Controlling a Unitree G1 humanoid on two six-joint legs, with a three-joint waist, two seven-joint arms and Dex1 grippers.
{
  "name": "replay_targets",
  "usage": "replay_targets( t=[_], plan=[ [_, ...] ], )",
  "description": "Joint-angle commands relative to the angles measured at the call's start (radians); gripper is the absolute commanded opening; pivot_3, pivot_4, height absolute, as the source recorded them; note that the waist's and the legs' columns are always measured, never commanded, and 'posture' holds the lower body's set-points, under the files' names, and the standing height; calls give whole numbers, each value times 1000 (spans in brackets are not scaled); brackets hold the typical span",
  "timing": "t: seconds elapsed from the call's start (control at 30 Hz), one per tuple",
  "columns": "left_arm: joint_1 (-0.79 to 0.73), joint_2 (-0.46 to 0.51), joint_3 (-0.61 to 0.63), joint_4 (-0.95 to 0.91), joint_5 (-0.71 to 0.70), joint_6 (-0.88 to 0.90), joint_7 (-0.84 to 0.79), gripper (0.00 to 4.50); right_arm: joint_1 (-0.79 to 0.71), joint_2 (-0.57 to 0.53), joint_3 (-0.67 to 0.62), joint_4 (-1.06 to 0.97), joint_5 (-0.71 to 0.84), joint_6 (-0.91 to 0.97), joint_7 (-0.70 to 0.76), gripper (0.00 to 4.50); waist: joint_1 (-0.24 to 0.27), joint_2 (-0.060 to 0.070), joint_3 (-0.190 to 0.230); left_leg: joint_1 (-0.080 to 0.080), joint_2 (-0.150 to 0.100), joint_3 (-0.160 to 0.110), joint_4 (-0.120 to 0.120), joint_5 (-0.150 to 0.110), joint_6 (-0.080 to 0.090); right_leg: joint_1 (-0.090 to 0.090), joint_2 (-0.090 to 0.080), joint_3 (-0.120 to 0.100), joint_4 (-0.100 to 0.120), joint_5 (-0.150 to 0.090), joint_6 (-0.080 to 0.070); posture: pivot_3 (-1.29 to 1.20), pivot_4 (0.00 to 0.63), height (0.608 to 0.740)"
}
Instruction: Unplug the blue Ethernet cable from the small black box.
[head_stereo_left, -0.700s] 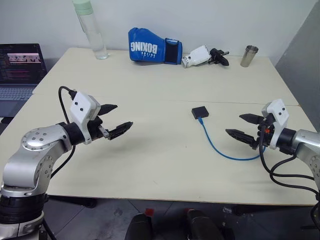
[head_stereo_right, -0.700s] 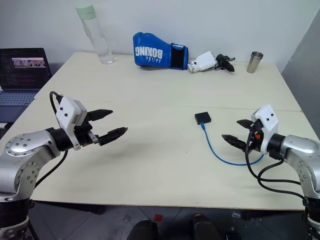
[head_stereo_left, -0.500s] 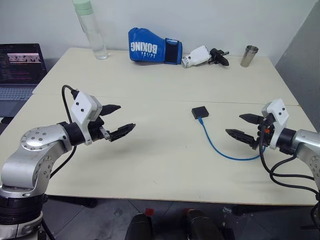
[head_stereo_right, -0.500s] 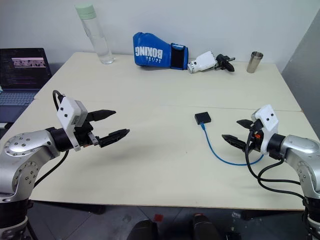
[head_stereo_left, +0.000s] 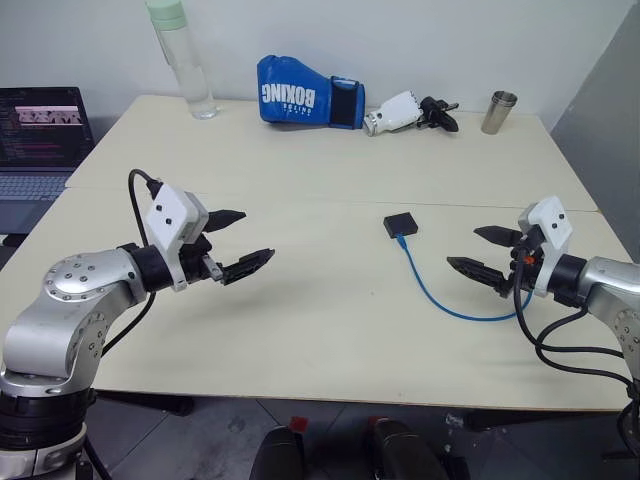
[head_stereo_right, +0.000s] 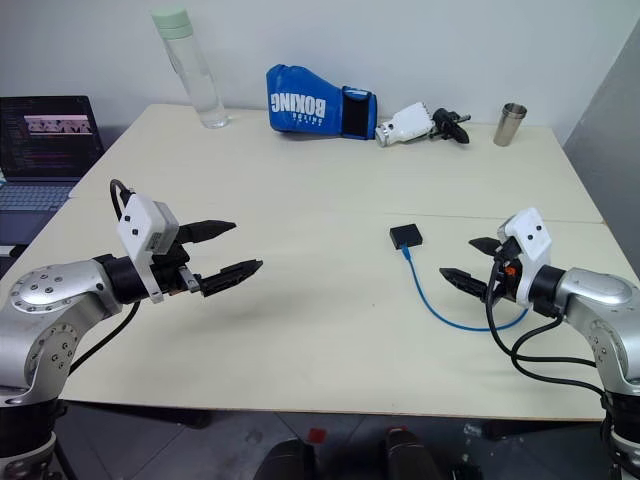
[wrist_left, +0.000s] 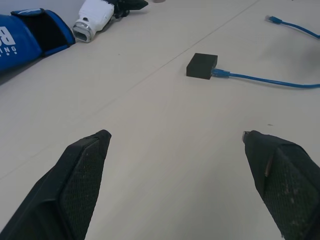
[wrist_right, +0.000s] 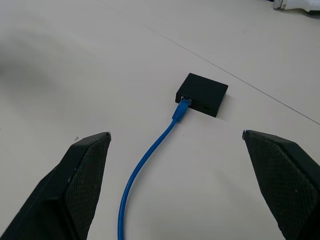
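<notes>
The left gripper grabs the black box by its flat sides (head_stereo_left: 388, 228) beside the port next, since the blue plug (head_stereo_left: 401, 240) fills the port on the box's near edge.
The small black box (head_stereo_left: 401, 225) lies flat on the cream table, right of centre. The blue Ethernet cable (head_stereo_left: 430, 290) is plugged into the box's near edge; the plug (wrist_right: 183, 107) sits in the port. From there the cable curves toward the right edge and passes behind my right gripper (head_stereo_left: 462, 247). That gripper hovers open, just right of the box and pointing at it, with nothing between its fingers. My left gripper (head_stereo_left: 255, 236) hangs open and empty over the table's left half, far from the box (wrist_left: 202, 65). The cable's free end (wrist_left: 272, 20) lies on the table.
Along the far edge stand a clear water bottle (head_stereo_left: 182, 60), a blue boxing glove (head_stereo_left: 308, 105), a spare white-and-black gripper (head_stereo_left: 408, 110) and a metal cup (head_stereo_left: 498, 112). A laptop (head_stereo_left: 40, 140) sits beyond the table's left edge.
My left gripper has edged a little toward the table's middle. The right gripper has crept slightly toward the box. Both stay open; box and cable have not moved.
</notes>
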Motion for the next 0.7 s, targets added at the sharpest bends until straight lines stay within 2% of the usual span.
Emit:
replay_targets(
  t=[0.03,0.23,0.43,0.7],
  plan=[
    [-21,15,-3,-28,-6,-11,-13,4500,-13,-1,-19,-40,15,4,-9,4479,0,0,0,0,0,0,0,0,0,0,0,0,0,0,0,0,150,740],
    [-38,8,-32,-16,1,-27,-34,4500,-21,30,-15,-52,16,16,-48,4479,-1,0,0,0,0,0,0,0,0,0,0,0,0,0,0,0,150,740],
    [-74,-20,-100,-19,3,-43,-57,4500,-106,159,70,34,-104,-3,-222,4479,-1,0,0,0,-1,0,0,0,0,0,0,0,1,0,0,0,150,740],
    [-110,-63,-188,-20,27,-67,-67,4500,-182,373,205,216,-227,-45,-359,4479,-1,0,0,-1,-1,0,0,0,0,-2,0,1,0,0,0,0,150,740]
  ],
)
